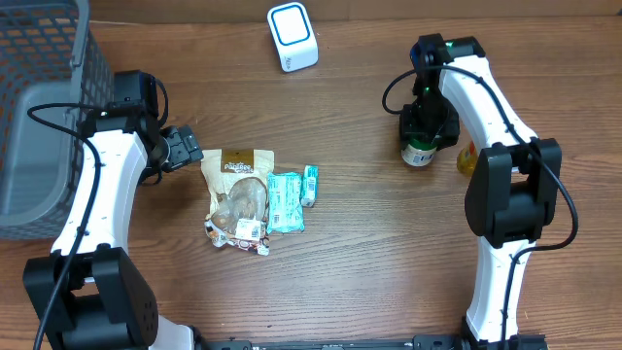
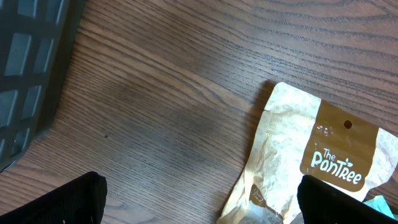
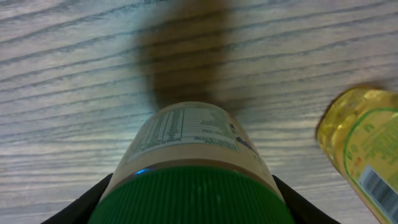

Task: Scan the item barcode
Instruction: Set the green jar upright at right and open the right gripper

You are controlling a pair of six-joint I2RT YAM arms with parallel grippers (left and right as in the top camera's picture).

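Note:
The bottom of the jar meets its dark shadow on the tabletop below my fingers, so my right gripper will let go of the jar.
A jar with a green ribbed lid [image 3: 193, 155] and a white nutrition label fills the right wrist view. My right gripper [image 3: 193, 208] is shut on it, a black finger [image 3: 84, 204] against each side of the lid. Overhead, the jar [image 1: 420, 154] sits under that gripper [image 1: 426, 131] at the right. The white scanner [image 1: 293, 37] with a blue-rimmed face stands at the far middle. My left gripper [image 1: 185, 148] hangs open beside a tan Pantree pouch [image 1: 236, 165]; one fingertip [image 2: 348, 199] overlaps the pouch [image 2: 292, 149].
A yellow bottle [image 1: 468, 158] stands just right of the jar, also showing as a yellow bottle [image 3: 364, 143] in the right wrist view. A clear snack bag [image 1: 241, 212] and teal packets [image 1: 286, 201] lie by the pouch. A grey plastic basket [image 1: 39, 117] fills the far left.

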